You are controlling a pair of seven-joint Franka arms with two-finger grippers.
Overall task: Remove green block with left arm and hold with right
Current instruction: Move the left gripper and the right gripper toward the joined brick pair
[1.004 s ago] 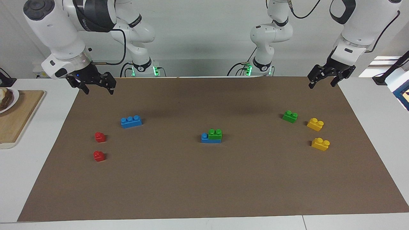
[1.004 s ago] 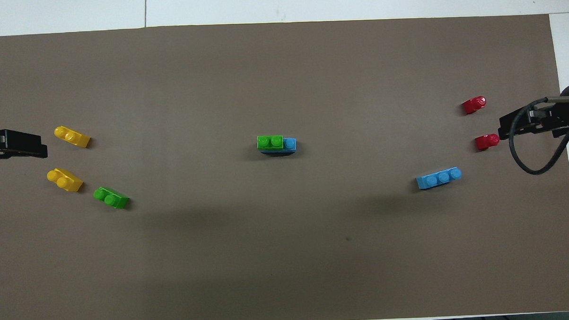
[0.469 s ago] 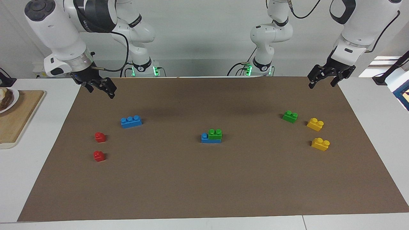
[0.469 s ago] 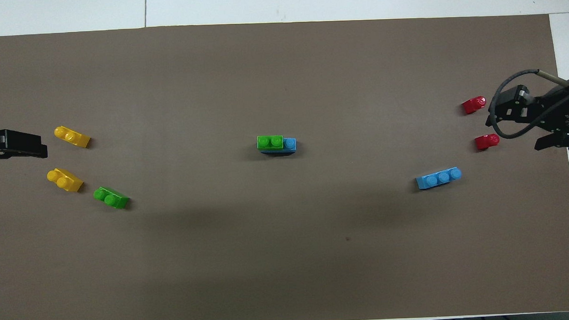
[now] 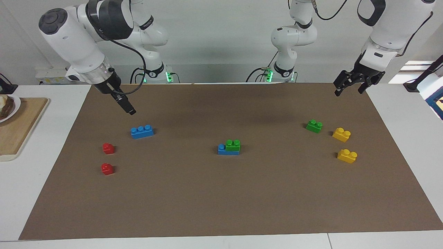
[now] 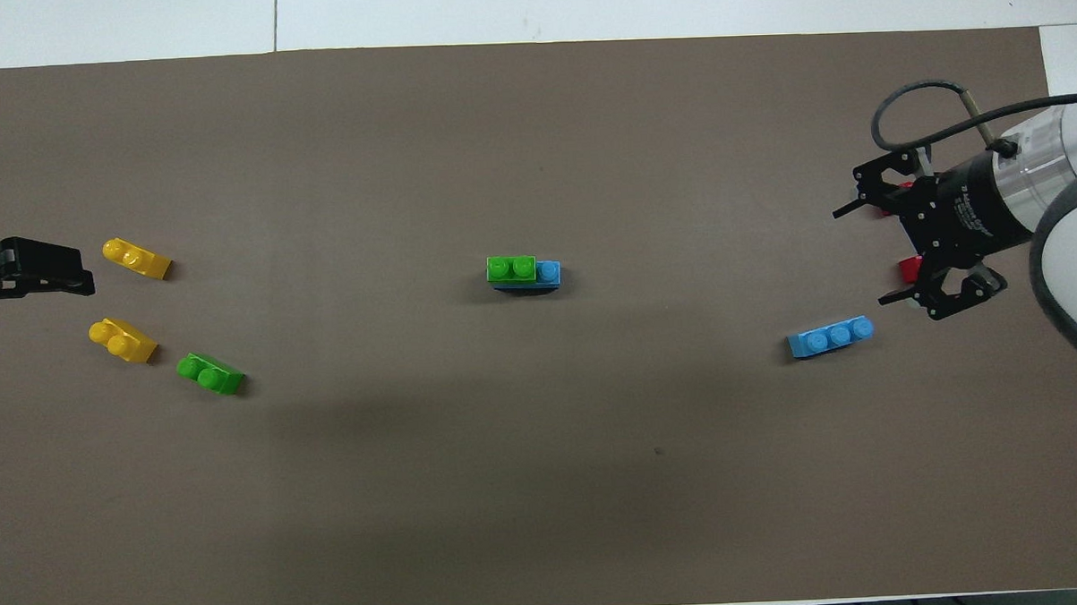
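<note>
The right gripper grabs the blue brick by its bare studded end [image 6: 549, 273] next, since the green block [image 6: 511, 269] covers one end of the blue brick.
A green block [image 5: 233, 145] sits on one end of a blue brick [image 5: 223, 150] in the middle of the brown mat; the pair also shows in the overhead view, green block [image 6: 511, 268] on blue brick [image 6: 548, 273]. A second green block [image 5: 314, 126] lies loose toward the left arm's end [image 6: 210, 374]. My right gripper [image 5: 128, 109] is open and empty in the air over the mat's right-arm end, close to a lone blue brick [image 5: 142, 131]; the overhead view [image 6: 864, 255] shows its fingers wide apart. My left gripper [image 5: 349, 90] is open and empty, raised over the mat's edge [image 6: 31, 275], where it waits.
Two yellow bricks [image 5: 341, 134] [image 5: 347, 155] lie beside the loose green block. Two red blocks [image 5: 108, 148] [image 5: 107, 169] lie at the right arm's end; the right gripper partly covers them from above. A wooden board [image 5: 17, 124] lies off the mat.
My right arm has swung in over the mat and lowered, its gripper turned about a quarter turn. The left gripper and all the blocks have stayed in place.
</note>
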